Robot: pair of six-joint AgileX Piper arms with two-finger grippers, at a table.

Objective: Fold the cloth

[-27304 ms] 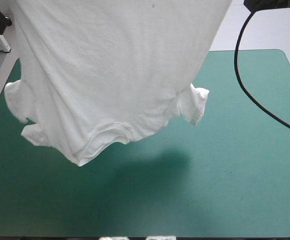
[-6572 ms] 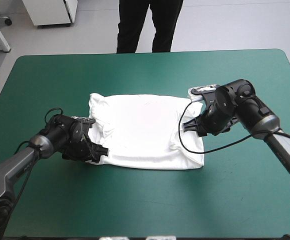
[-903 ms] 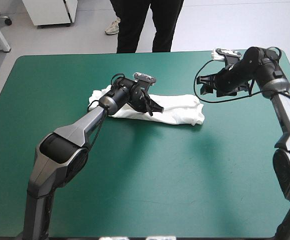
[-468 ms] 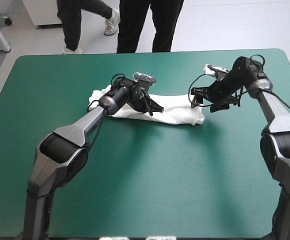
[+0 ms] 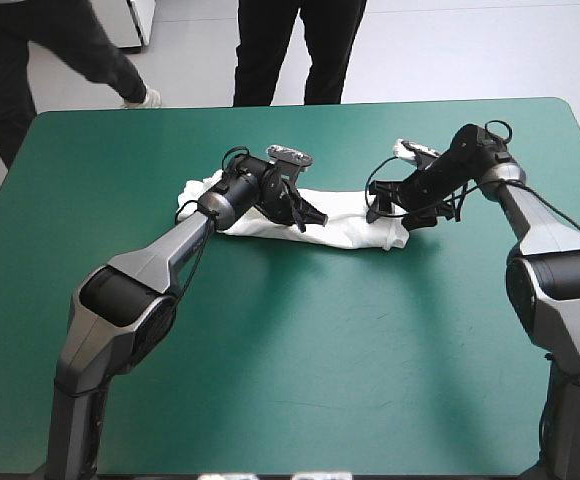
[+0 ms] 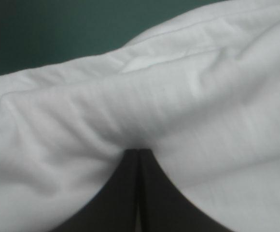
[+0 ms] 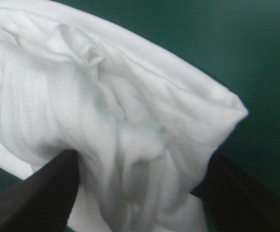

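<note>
I should next grab the T-shirt with my right gripper by the crumpled end of the bundle [image 5: 392,232], where loose folds stand up between the open fingers.
The white T-shirt [image 5: 355,212] lies folded into a long narrow bundle across the far middle of the table. My left gripper [image 5: 308,217] rests on the bundle's left half, its shut fingertips pressing on the cloth. In the left wrist view its black fingers [image 6: 130,183] meet in one point, and the T-shirt [image 6: 154,96] puckers at the tip. My right gripper [image 5: 392,212] stands open over the bundle's right end. In the right wrist view the right gripper [image 7: 142,162] has its fingers wide apart, with the crumpled end of the T-shirt [image 7: 106,96] between them.
Teal-green cover [image 5: 300,380] stretches from the bundle to the table's near edge. The bundle lies closer to the far edge [image 5: 300,106], with bare cover on both sides of it.
My right gripper has come in from near the far right corner, moving left and down onto the shirt's right end. The left gripper has come down from high up, and the shirt that hung in the air now lies on the table.
</note>
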